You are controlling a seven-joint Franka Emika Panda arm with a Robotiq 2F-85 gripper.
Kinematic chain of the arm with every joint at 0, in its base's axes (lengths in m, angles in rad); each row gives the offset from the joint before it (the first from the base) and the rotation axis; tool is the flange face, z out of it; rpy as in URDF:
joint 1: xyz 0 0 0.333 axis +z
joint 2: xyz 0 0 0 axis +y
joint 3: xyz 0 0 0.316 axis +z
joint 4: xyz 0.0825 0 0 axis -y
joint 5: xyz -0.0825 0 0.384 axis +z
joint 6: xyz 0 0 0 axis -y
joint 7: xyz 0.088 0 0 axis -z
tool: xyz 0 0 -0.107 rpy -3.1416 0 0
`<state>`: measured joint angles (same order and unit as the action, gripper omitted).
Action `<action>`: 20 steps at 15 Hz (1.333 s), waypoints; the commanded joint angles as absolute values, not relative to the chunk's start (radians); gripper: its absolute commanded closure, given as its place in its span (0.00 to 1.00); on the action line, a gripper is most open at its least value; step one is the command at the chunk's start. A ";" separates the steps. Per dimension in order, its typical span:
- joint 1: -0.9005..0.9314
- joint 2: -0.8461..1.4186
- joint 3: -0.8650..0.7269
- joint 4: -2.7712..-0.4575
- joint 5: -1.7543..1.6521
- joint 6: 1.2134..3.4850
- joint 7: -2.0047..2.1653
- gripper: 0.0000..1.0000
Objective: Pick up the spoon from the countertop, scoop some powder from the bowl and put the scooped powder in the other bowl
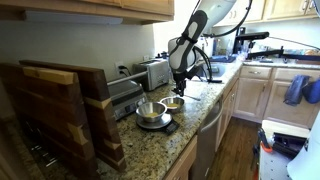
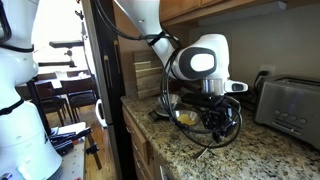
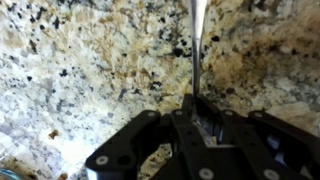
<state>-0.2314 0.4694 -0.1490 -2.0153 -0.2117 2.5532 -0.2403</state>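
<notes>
The spoon's handle (image 3: 197, 38) reaches low along the speckled granite beyond the gripper's fingers. My gripper should open now, as the spoon would rest there.
My gripper (image 3: 198, 108) is shut on the thin metal handle of the spoon (image 3: 198, 40), which runs from the jaws to the top of the wrist view over speckled granite. In an exterior view the gripper (image 1: 181, 88) hangs low over the countertop beside the smaller shallow bowl (image 1: 174, 102). The larger shiny steel bowl (image 1: 150, 109) stands beside it on a dark base. In an exterior view the gripper (image 2: 210, 105) is right next to the shallow bowl (image 2: 184, 117) with yellowish-tan powder (image 2: 187, 120) inside. The spoon's scoop end is out of view.
A steel toaster (image 1: 155, 72) stands against the wall behind the bowls and shows in both exterior views (image 2: 290, 100). Wooden cutting boards (image 1: 60, 110) stand upright nearer the camera. The granite countertop (image 1: 190, 125) ends at a front edge above the cabinets.
</notes>
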 commanded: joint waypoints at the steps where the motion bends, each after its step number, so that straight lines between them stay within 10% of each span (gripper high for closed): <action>1: -0.251 0.475 -0.136 -2.006 -0.182 2.568 -0.277 0.96; 3: -0.246 0.476 -0.140 -2.002 -0.192 2.558 -0.279 0.96; 4: -0.244 0.476 -0.140 -2.001 -0.198 2.553 -0.284 0.64; 14: -0.197 0.339 -0.161 -2.070 -0.278 2.539 -0.274 0.07; 20: -0.200 0.325 -0.144 -2.042 -0.257 2.548 -0.282 0.00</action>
